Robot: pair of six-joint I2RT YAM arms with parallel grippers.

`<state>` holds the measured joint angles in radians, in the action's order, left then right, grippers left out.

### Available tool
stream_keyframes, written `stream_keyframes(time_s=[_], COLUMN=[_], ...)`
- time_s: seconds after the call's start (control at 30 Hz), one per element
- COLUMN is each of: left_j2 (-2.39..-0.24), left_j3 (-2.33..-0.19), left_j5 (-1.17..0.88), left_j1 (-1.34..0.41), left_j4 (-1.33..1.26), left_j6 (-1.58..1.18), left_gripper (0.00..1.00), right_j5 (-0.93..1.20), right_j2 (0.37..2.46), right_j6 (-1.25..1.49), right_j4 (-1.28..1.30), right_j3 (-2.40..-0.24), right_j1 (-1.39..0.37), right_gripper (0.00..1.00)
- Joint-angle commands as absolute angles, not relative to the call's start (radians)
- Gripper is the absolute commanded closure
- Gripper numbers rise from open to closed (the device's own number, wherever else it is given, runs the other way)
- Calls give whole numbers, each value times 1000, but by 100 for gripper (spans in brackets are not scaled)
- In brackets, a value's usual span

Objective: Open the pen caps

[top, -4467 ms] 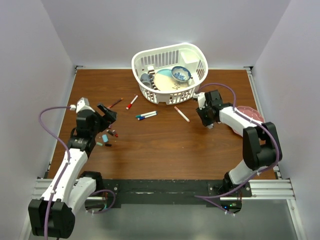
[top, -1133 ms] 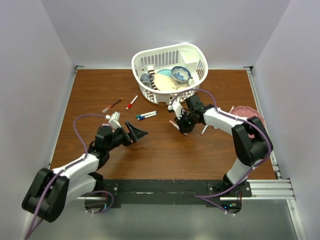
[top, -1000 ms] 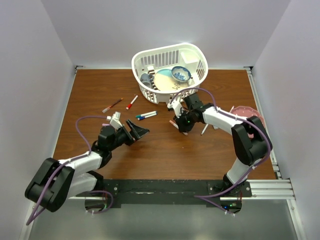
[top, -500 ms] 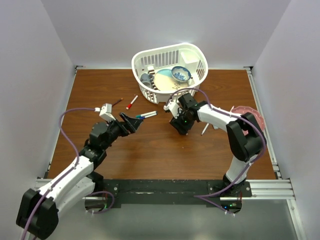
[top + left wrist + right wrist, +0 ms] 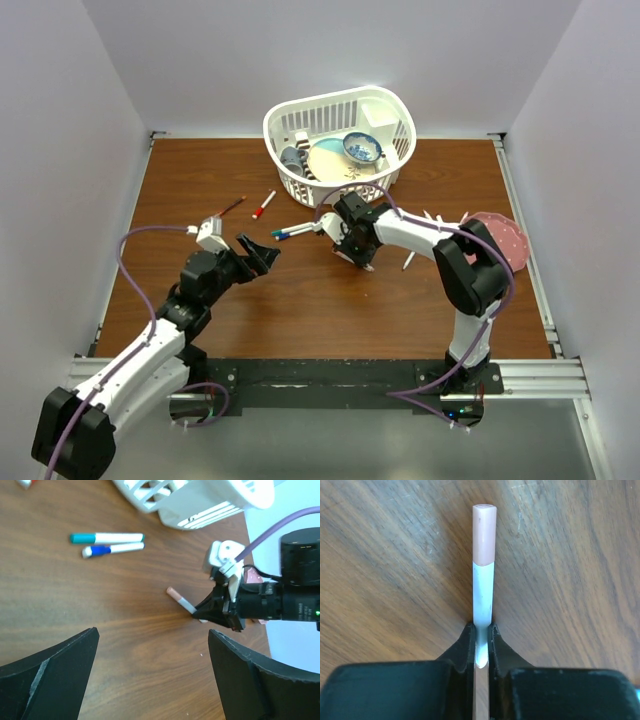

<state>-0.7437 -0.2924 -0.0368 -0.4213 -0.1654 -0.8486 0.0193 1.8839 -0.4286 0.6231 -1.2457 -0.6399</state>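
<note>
The left gripper will next take hold of the marker's pink cap (image 5: 342, 255) (image 5: 174, 594) to pull it off, and the marker's white body is left for the right gripper.
My right gripper (image 5: 481, 641) is shut on the white barrel of a marker with a pink cap (image 5: 484, 534). The cap points away from the fingers, just over the wood. In the top view this gripper (image 5: 357, 254) is below the basket. The left wrist view shows it (image 5: 204, 614) with the pink cap (image 5: 173, 592) sticking out to the left. My left gripper (image 5: 258, 250) is open and empty, its fingers (image 5: 50, 675) wide apart, left of the right gripper. A teal-capped marker (image 5: 106, 537) and a blue-capped marker (image 5: 113, 550) lie side by side, capped.
A white basket (image 5: 383, 176) with dishes stands at the back centre. A red-capped marker (image 5: 263, 204) and a thin dark pen (image 5: 228, 208) lie left of it. A loose white barrel (image 5: 408, 260) and a pink plate (image 5: 503, 234) are on the right.
My right gripper came in from the right, closed on the pink-capped marker and shifted left with it. My left arm swung from the left side toward the centre, gripper still open.
</note>
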Motion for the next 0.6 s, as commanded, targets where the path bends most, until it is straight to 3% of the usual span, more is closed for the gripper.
stream_keyframes(time_s=[0.0, 0.27, 0.57], left_j2=[-791, -1098, -1308], left_j3=[-215, -138, -320], left_j5=[-89, -181, -13], left_j1=[-423, -436, -548], left_j4=[-323, -738, -583], left_j6=[-977, -1239, -1328], left_gripper=[4, 7, 7], right_j5=[21, 262, 432], right_j2=[1907, 1822, 1789], right_j6=[-420, -390, -362], right_j4=[653, 634, 612], right_j3=[-1233, -1216, -1203], right_j1=[-643, -632, -611], right_gripper=[100, 100, 100])
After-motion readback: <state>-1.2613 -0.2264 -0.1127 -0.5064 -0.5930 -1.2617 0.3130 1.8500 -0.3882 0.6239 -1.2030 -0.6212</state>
